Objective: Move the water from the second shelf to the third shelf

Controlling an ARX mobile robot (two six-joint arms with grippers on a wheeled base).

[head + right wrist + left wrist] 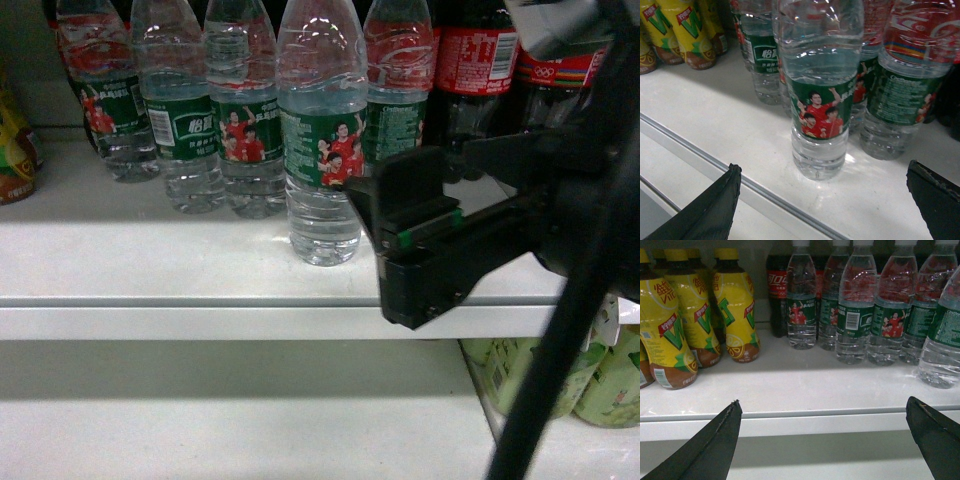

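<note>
The water needs to move to the third shelf (150, 260), so my right gripper should next grab the bottle by its green-labeled middle (322, 147).
A clear water bottle (322, 150) with a dark green label and red-shirted figures stands alone in front of its row, near the front edge of the white shelf (150, 260). My right gripper (385, 245) is open just to its right at the shelf lip. In the right wrist view the bottle (820, 100) stands upright ahead of the gripper (823, 167), with nothing between the fingers. My left gripper (824, 401) is open and holds nothing, in front of the shelf edge (800, 422). The same bottle (942, 340) shows at that view's right edge.
More water bottles (180, 110) line the back of the shelf. Dark cola bottles (480, 50) stand at the right and yellow tea bottles (735, 315) at the left. The shelf below (250, 420) carries pale green bottles (610, 380) at its right.
</note>
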